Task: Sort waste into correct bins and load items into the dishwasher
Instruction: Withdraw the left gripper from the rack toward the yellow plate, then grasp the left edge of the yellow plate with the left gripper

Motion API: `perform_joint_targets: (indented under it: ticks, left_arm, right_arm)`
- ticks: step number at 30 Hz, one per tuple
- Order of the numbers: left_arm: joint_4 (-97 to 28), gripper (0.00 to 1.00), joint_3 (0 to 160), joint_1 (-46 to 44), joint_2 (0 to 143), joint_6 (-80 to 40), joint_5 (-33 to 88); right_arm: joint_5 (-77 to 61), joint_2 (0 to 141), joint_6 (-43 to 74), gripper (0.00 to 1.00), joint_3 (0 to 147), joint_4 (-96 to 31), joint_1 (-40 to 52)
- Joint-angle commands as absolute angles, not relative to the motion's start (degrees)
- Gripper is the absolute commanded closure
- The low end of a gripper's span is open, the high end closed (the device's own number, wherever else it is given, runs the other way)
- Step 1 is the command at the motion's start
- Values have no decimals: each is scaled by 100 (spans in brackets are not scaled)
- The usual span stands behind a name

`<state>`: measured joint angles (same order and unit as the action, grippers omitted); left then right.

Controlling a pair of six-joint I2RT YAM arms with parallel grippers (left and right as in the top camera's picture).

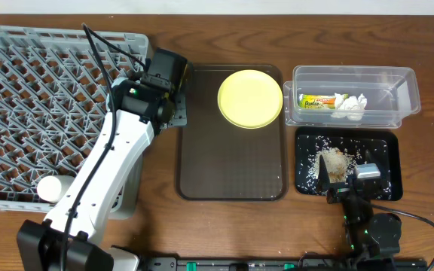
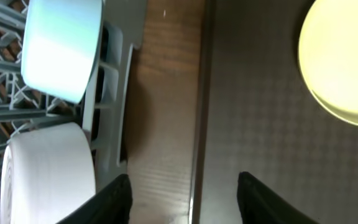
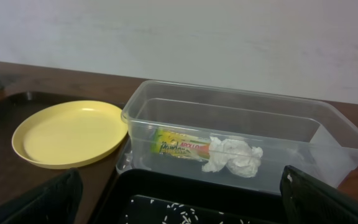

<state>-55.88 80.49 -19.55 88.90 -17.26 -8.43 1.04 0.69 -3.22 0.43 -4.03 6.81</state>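
Note:
My left gripper will next pinch the yellow plate by its rim nearest the rack. This leaves the plate's body free to load on edge.
The grey dish rack (image 1: pixel 29 98) fills the left. In the left wrist view a light blue bowl (image 2: pixel 61 46) and a white bowl (image 2: pixel 48 171) stand on edge in the rack (image 2: pixel 114 81). My left gripper (image 2: pixel 185 202) is open and empty over the strip of table between the rack and the brown tray; overhead it shows at the rack's right edge (image 1: pixel 170 75). The yellow plate (image 1: pixel 250 98) (image 2: pixel 344 62) (image 3: pixel 67 134) lies on the brown tray. The snack wrapper (image 3: pixel 182 148) and white tissue (image 3: pixel 232 155) lie in the clear box (image 1: pixel 398 79) (image 3: pixel 347 146). My right gripper (image 3: pixel 185 205) (image 1: pixel 349 172) is open over the black tray (image 1: pixel 386 143) (image 3: pixel 166 186). Chopsticks are out of view.
The large dark brown serving tray (image 1: pixel 228 162) (image 2: pixel 260 93) lies mid-table between the rack and the bins. A white round object (image 1: pixel 49 188) sits at the rack's near edge. The left arm (image 1: pixel 104 173) stretches over the rack's right side. Rice grains speckle the black tray.

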Motion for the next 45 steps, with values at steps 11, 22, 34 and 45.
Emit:
perform_joint_targets:
  ticks: [11, 22, 34, 45]
  left_arm:
    - [-3330, 44, 7708, -2196, 9660, -1135, 242]
    - [-1396, 51, 7708, -2196, 11557, -1664, 1688]
    - [-1492, 73, 7708, -2316, 12066, -1678, 1435]
    - [-2794, 94, 8193, -1896, 10674, -1096, 412]
  right_arm:
    - [123, 38, -373, 1, 32, -421, 644]
    - [123, 38, -373, 1, 32, -421, 644]
    - [123, 38, -373, 1, 32, -421, 644]
    - [123, 38, -373, 1, 32, -421, 644]
